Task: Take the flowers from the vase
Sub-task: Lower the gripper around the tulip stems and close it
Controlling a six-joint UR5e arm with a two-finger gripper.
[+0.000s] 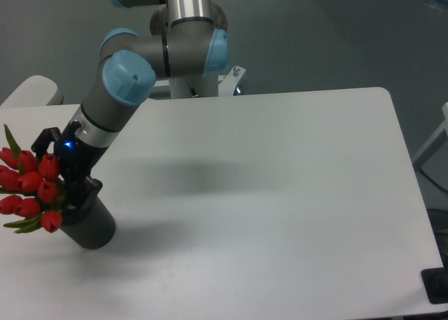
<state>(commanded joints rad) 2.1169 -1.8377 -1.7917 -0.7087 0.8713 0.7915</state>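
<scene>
Next, my gripper takes hold of the red tulip flowers by their stems and lifts them out of the vase.
The flowers, a bunch of red tulip buds with green leaves, lean out to the left of the vase, a dark grey cylinder near the table's front left corner. My gripper reaches down at a slant to the vase mouth. Its jaws stand apart, astride the stems just above the rim. One black finger shows on the right of the stems. The other is hidden behind the buds. The stems are still inside the vase.
The white table stretches to the right of the vase. A pale rounded surface sits beyond the table's far left corner. The arm's base stands behind the far edge.
</scene>
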